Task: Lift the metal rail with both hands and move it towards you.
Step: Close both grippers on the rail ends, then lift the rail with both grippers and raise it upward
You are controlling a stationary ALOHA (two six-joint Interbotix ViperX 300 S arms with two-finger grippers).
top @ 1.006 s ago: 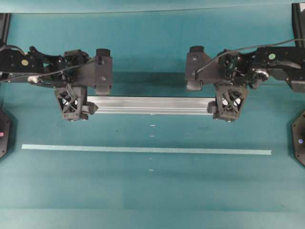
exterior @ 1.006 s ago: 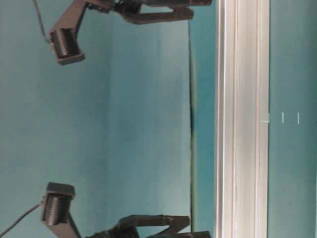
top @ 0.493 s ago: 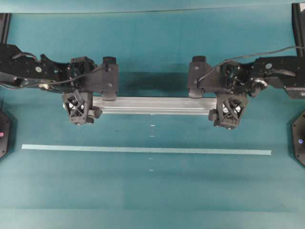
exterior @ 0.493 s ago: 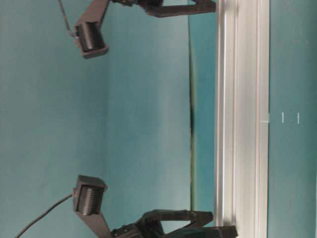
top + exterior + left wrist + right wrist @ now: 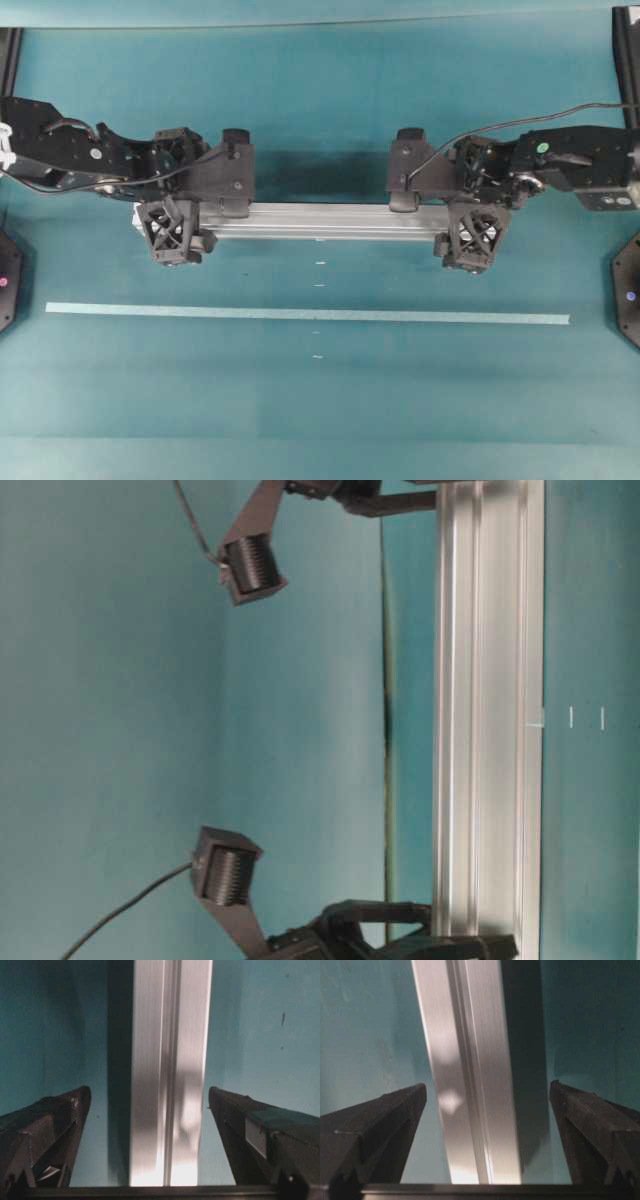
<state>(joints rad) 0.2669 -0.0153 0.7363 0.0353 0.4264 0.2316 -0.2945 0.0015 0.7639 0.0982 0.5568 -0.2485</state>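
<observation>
My left gripper closes on the metal rail now, since both fingers reach down along the metal rail's long sides, near the table.
The metal rail (image 5: 320, 221), a long grooved silver bar, lies flat on the teal table (image 5: 320, 410) across the middle. My left gripper (image 5: 176, 222) straddles it near its left end, open, with one lattice finger (image 5: 175, 235) on the near side. My right gripper (image 5: 470, 222) straddles the right end, open too. In the left wrist view the rail (image 5: 170, 1060) runs between the spread fingers of the left gripper (image 5: 149, 1092) with teal gaps on both sides. The right wrist view shows the rail (image 5: 465, 1060) likewise untouched inside the right gripper (image 5: 487, 1087). At table level the rail (image 5: 490, 730) rests on the surface.
A thin pale tape strip (image 5: 308, 315) runs parallel to the rail, nearer the front edge. Small white marks (image 5: 319, 264) sit between them. Black bases stand at the left (image 5: 8, 280) and right (image 5: 628, 290) table edges.
Both grippers have come down around the rail. The left one slid right along it, so the rail's left end now shows past it. The rail has not moved; both jaws stayed open.
</observation>
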